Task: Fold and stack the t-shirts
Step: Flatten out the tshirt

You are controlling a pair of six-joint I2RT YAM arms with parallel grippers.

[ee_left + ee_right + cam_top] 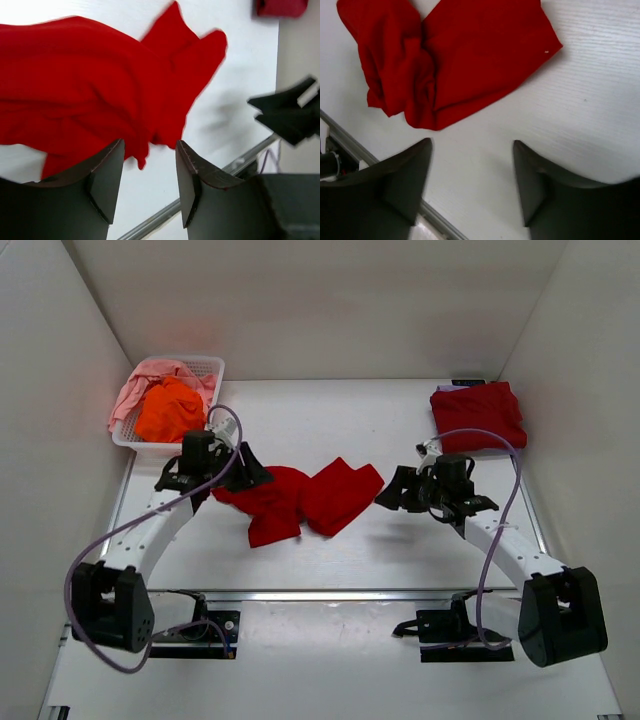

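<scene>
The bright red t-shirt's basket-side edge [228, 497] is the part my left gripper should grab next, so that with my right gripper on the opposite corner, both arms can spread the shirt for folding.
A bright red t-shirt [300, 498] lies crumpled in the middle of the table, also filling the left wrist view [90, 85] and the top of the right wrist view [450, 60]. My left gripper [250, 478] stands open at the shirt's left edge, nothing between its fingers [150, 150]. To the shirt's right, my right gripper [385, 498] hangs open over bare table [472, 145]. A darker crimson t-shirt [478, 412] lies folded at the back right. An orange t-shirt [170, 408] and a pale pink t-shirt [140, 388] sit in the basket.
The white mesh basket [212, 368] stands at the back left by the wall. White walls close in the table on three sides. A metal rail [330, 595] runs along the near edge in front of the arm bases.
</scene>
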